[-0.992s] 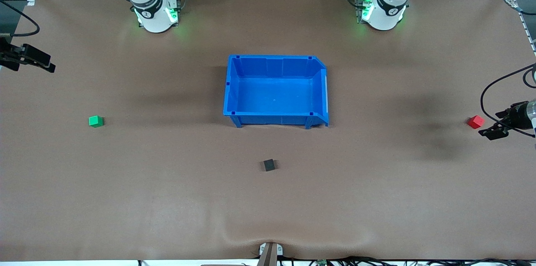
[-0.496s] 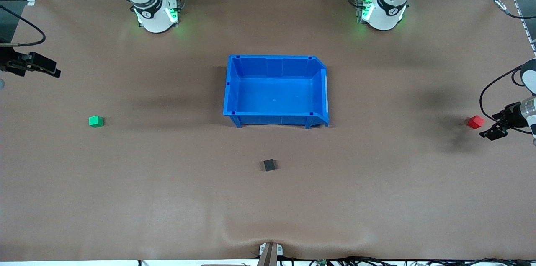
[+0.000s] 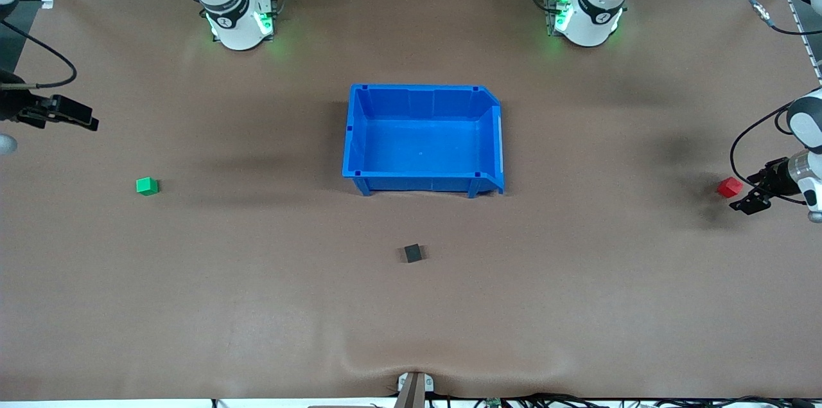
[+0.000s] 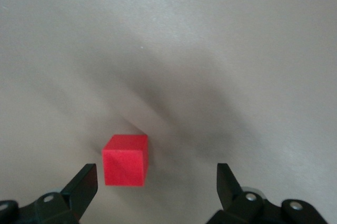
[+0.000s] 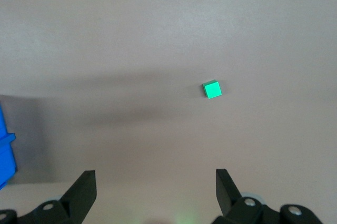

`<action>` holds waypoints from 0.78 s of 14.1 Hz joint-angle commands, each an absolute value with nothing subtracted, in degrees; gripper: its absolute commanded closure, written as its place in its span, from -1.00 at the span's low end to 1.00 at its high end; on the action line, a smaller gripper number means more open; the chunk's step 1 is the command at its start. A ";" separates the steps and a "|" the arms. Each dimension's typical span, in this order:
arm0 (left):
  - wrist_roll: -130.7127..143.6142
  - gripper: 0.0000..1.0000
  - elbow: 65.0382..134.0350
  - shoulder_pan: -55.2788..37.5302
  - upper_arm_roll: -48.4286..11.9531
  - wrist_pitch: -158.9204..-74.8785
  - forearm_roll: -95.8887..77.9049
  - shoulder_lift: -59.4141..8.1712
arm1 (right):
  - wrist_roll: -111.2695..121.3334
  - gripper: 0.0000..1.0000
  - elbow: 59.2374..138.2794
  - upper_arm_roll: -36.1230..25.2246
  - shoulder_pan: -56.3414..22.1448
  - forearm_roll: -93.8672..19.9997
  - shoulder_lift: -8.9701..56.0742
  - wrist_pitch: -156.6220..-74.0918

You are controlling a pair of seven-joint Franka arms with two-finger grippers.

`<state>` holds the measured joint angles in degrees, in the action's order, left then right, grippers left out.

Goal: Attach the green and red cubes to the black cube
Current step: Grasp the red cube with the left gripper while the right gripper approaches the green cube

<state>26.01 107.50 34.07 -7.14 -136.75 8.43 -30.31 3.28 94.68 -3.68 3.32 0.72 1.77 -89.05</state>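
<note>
The fingers of my left gripper stop short of the red cube's near face and would miss if they closed now, so I need to lower the gripper about 5 cm before it closes on the cube.
The red cube sits on the brown table at the left arm's end. My left gripper hovers low beside it, open; in the left wrist view the red cube lies just ahead of the left gripper, close to one fingertip. The green cube rests at the right arm's end. My right gripper is open and up in the air over bare table, well apart from the green cube. The black cube lies alone, nearer the front camera than the bin.
A large blue bin stands empty at mid-table, between the two arm bases and the black cube; one corner of the bin shows in the right wrist view. Cables hang by both table ends.
The left gripper has edged closer to the red cube. The right gripper has shifted over the table toward the green cube. No cube has moved.
</note>
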 commanded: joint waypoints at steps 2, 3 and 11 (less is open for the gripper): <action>27.16 -1.00 108.02 34.72 -7.03 -138.69 11.16 -31.72 | 4.04 -1.00 95.27 -3.08 5.45 0.88 2.72 -89.91; 27.25 -1.00 108.02 34.89 -7.03 -139.13 11.16 -32.08 | 4.04 -1.00 95.88 -3.08 5.71 0.88 2.99 -90.09; 27.25 -1.00 108.28 35.77 -7.03 -139.66 11.16 -34.10 | 4.48 -1.00 97.20 -3.16 6.68 1.67 5.27 -92.98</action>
<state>26.02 107.63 34.65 -6.76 -138.63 9.73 -34.24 3.37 96.24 -3.89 5.31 0.79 5.26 -91.66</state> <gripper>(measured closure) 0.000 0.000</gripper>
